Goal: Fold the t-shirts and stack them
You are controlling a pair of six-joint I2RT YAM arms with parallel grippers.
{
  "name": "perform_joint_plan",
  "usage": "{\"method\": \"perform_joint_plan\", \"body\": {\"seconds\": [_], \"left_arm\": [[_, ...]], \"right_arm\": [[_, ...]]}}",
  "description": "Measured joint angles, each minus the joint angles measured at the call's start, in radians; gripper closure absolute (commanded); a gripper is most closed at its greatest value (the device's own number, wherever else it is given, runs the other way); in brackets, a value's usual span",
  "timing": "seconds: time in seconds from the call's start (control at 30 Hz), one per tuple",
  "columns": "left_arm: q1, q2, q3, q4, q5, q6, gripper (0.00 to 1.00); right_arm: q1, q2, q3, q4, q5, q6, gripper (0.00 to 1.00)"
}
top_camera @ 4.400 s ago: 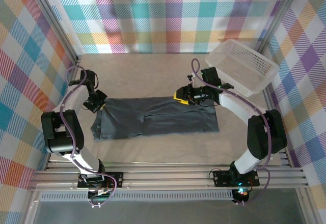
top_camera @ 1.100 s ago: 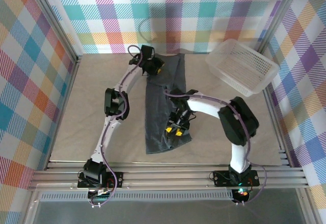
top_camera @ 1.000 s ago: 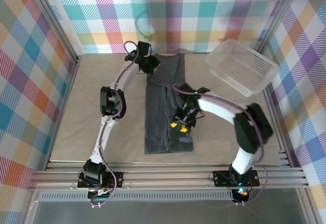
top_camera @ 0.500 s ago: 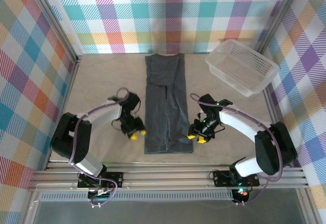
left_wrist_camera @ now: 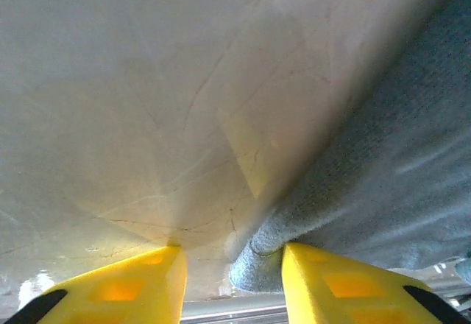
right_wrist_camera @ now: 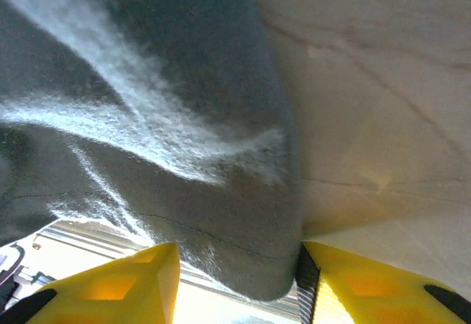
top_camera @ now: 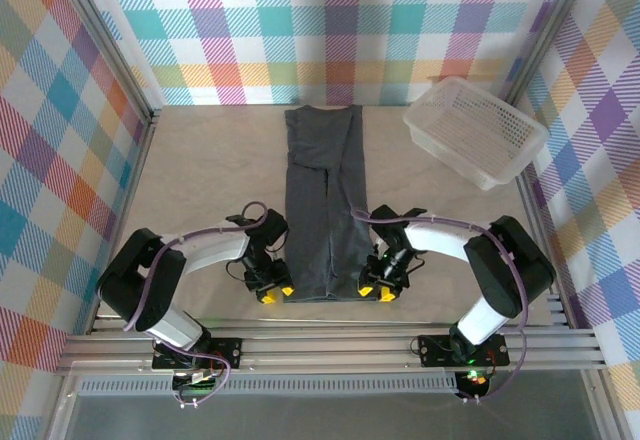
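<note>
My right gripper should close on the hem now, because the hem (right_wrist_camera: 257,272) is in the gap between the fingers and reaches past their ends.
The dark slate blue-grey t-shirt (top_camera: 322,200) lies flat on the table as a long narrow strip, folded lengthwise, running from the back wall toward me. My left gripper (top_camera: 274,293) sits at its near left corner. In the left wrist view, the left gripper (left_wrist_camera: 232,265) is open, the rolled corner of the t-shirt (left_wrist_camera: 383,177) resting against the inner side of the right finger. My right gripper (top_camera: 376,291) is at the near right corner. Seen from the right wrist, the right gripper (right_wrist_camera: 239,272) is open with the t-shirt (right_wrist_camera: 147,118) hem hanging between the yellow fingers.
A white lattice basket (top_camera: 475,130) rests flat at the back right corner. Bare beige table (top_camera: 200,180) stretches on both sides of the strip. The aluminium frame rail (top_camera: 330,345) runs just in front of both grippers at the near edge.
The left arm has come back from the shirt's far end. Both grippers have moved down and inward to the shirt's near corners. The shirt has turned from crosswise to lengthwise.
</note>
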Motion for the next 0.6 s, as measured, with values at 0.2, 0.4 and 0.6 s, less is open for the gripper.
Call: {"method": "perform_joint_plan", "body": {"seconds": [0.2, 0.4, 0.6], "left_arm": [[-0.029, 0.063, 0.067, -0.050, -0.024, -0.037, 0.77], [-0.054, 0.083, 0.100, -0.039, -0.034, -0.042, 0.98], [-0.060, 0.044, 0.089, 0.042, -0.043, -0.042, 1.00]], "right_arm": [[0.006, 0.029, 0.022, -0.023, 0.020, 0.049, 0.75], [0.009, 0.035, 0.043, 0.002, 0.035, 0.089, 1.00], [0.013, -0.027, 0.044, 0.020, 0.038, 0.098, 1.00]]}}
